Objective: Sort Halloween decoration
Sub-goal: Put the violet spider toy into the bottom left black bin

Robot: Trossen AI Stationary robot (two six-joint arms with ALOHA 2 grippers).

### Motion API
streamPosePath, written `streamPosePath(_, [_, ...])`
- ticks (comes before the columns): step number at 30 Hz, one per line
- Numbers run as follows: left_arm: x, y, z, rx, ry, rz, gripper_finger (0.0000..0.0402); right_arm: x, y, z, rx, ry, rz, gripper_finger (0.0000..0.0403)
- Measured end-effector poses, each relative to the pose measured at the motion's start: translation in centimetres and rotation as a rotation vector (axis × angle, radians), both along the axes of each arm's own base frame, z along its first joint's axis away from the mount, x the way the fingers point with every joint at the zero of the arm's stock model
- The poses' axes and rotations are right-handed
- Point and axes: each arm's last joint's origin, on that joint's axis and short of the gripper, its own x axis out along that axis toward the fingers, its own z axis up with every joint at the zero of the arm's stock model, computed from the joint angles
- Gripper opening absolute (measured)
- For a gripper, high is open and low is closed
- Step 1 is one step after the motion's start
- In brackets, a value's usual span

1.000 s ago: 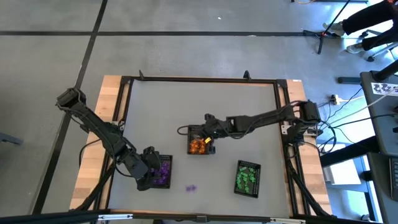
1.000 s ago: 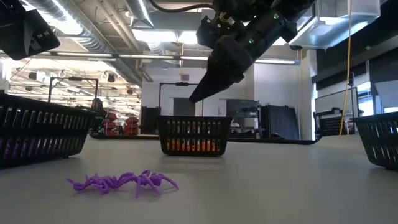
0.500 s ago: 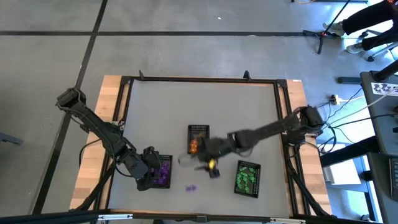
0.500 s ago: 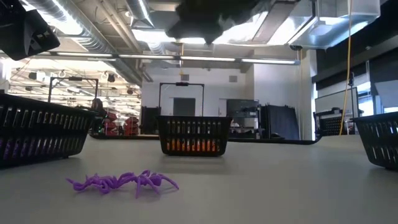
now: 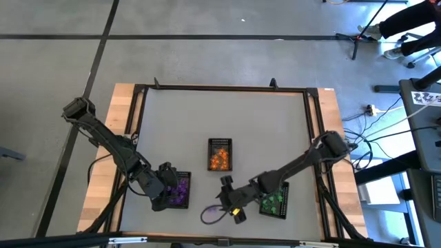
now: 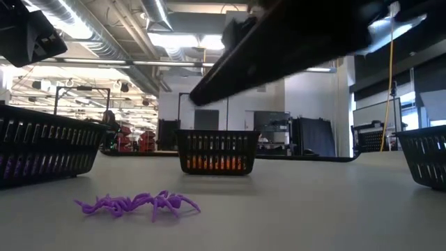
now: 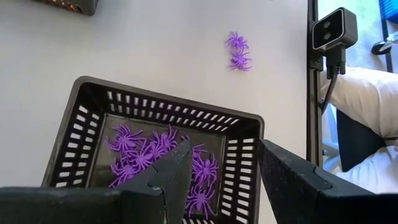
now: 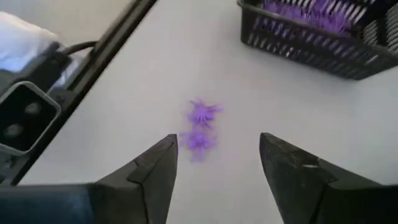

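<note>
My right gripper next needs to grip the loose purple spider by its legs. Then the spider can be sorted into the tray of purple spiders.
Two purple spider trinkets of the Halloween decoration lie loose on the table near its front edge, also seen in the low view and the left wrist view. My right gripper hangs open just above and short of them, touching nothing; in the high view it is between the purple tray and the green tray. My left gripper stands open above the black tray of purple spiders, at that tray's left side.
A black tray of orange trinkets stands mid-table and a tray of green ones at the near right. A small camera on a post sits at the table's near edge, close to the loose spiders. Bare tabletop lies behind the trays.
My right gripper has swung from above the orange tray toward the table's near edge and down, ending over the loose purple spiders. The spiders and the trays have not moved.
</note>
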Motion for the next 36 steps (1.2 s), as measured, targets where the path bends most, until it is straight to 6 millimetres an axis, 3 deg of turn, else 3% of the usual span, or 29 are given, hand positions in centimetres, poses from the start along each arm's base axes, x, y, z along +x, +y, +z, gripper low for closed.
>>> streamPosePath(9, [0.0,0.0,0.0,0.001,0.001,0.000,0.0174,1.9,1.1,-1.7,0.025,0.032,0.018,0.0174])
streamPosePath(18, [0.0,0.0,0.0,0.000,0.000,0.000,0.0174,2.1,1.4,-4.6,0.023,0.134,0.019,0.0145])
streamPosePath(24, [0.0,0.0,0.0,0.001,0.001,0.000,0.0174,2.1,1.4,-5.1,0.025,0.157,0.007,0.0127])
streamPosePath(34, [0.0,0.0,0.0,0.001,0.001,0.000,0.0174,2.1,1.3,-5.2,0.011,0.159,-0.002,0.0012])
streamPosePath(36, [0.0,0.0,0.0,0.000,0.001,0.000,0.0174,2.1,1.3,-5.2,0.007,0.155,-0.007,0.0005])
